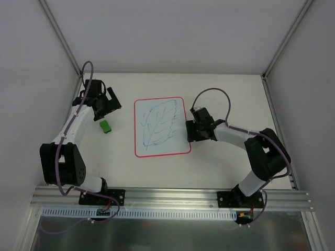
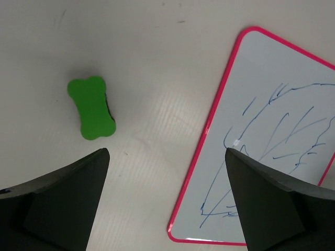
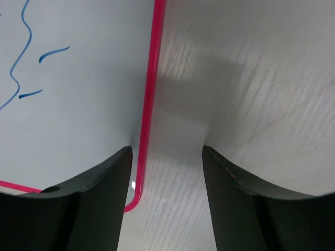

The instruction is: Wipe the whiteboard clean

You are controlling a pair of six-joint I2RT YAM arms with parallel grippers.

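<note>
I will grab the green eraser block from above across its narrow middle (image 1: pixel 105 126) with my left gripper next, so the block's bottom stays free to erase the whiteboard (image 1: pixel 161 127).
The whiteboard (image 1: pixel 161 127), white with a red-pink rim and blue pen lines, lies flat in the middle of the table. It also shows in the left wrist view (image 2: pixel 272 130) and the right wrist view (image 3: pixel 78 78). A small green eraser block (image 1: pixel 105 126) lies left of it, also in the left wrist view (image 2: pixel 92 107). My left gripper (image 1: pixel 111 104) is open and empty, above the table just beyond the block. My right gripper (image 1: pixel 189 130) is open, low over the board's right edge, one finger over the board and one over the table.
Grey walls with metal posts enclose the table at left, back and right. An aluminium rail (image 1: pixel 172 198) with the arm bases runs along the near edge.
</note>
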